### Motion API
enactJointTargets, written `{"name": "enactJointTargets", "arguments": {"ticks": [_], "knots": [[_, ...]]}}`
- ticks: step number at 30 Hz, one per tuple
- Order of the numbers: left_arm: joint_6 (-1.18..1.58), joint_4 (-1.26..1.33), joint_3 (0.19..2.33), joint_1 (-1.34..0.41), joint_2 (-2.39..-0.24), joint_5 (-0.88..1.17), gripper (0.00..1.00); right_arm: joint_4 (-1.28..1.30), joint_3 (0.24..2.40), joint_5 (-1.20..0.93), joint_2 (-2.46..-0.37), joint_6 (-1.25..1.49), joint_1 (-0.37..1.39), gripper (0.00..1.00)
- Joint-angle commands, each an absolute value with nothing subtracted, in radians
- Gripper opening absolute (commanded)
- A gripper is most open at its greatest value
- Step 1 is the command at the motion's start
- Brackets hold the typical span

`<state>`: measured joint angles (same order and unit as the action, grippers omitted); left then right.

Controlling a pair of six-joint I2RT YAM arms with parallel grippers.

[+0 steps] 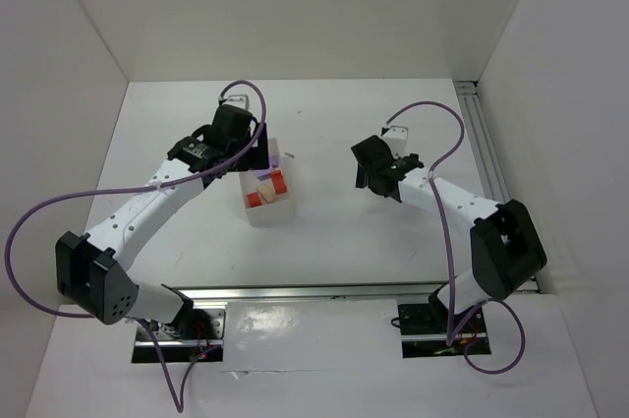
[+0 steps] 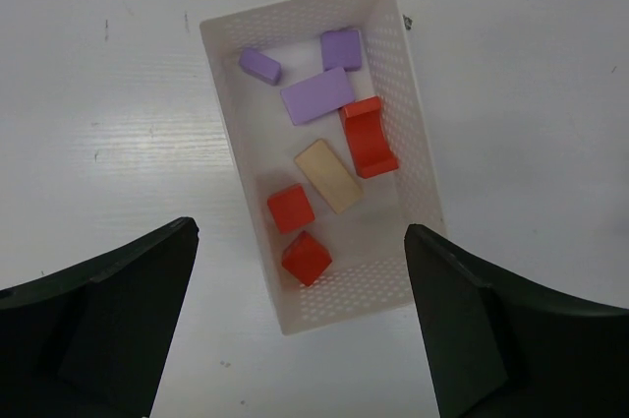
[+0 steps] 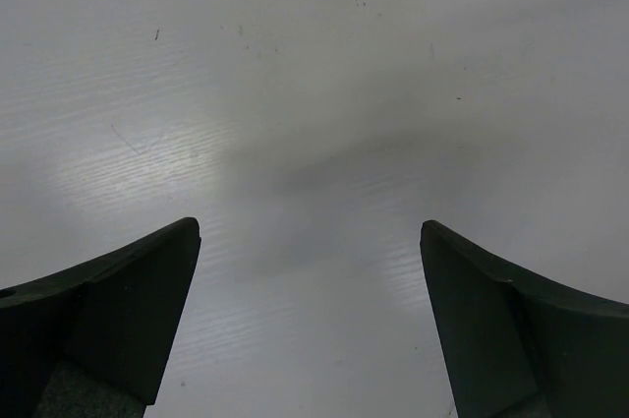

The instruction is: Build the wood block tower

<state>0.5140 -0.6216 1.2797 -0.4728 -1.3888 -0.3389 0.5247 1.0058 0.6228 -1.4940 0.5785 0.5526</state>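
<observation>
My left gripper grips the white box's long side rim beside the red arch block next, to tip blocks out, since the box's opening stays free.
No tower stands in any view. The wooden blocks lie loose inside a white perforated box: two red cubes, a red arch block, a tan slab and three lilac blocks. In the top view the box sits left of centre, with red blocks showing. My left gripper hovers open and empty above the box, its jaws wide either side of the box's near end. My right gripper is open and empty over bare table.
A metal rail runs along the table's right edge and another along the front by the arm bases. White walls close in the left, back and right. A tiny dark speck lies beside the box.
</observation>
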Motion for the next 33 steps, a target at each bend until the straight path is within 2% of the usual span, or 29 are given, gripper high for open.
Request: {"name": "enactJointTargets", "arguments": {"ticks": [1, 7, 15, 26, 33], "knots": [[0.489, -0.589, 1.273, -0.476, -1.362, -0.316, 1.00, 0.483, 1.002, 0.638, -1.441, 0.583, 0.575, 1.00], [0.518, -0.633, 1.301, -0.476, -1.404, -0.304, 1.00, 0.492, 1.002, 0.627, -1.408, 0.583, 0.584, 1.00], [0.722, -0.719, 1.380, -0.525, -1.534, -0.348, 1.00, 0.537, 0.971, 0.661, -1.280, 0.623, 0.584, 1.00], [0.801, -0.663, 1.442, -0.580, -1.677, -0.331, 0.90, 0.584, 0.971, 0.683, -1.206, 0.614, 0.603, 1.00], [0.824, -0.650, 1.529, -0.600, -1.773, -0.340, 0.89, 0.575, 0.962, 0.683, -1.224, 0.595, 0.603, 1.00]]}}
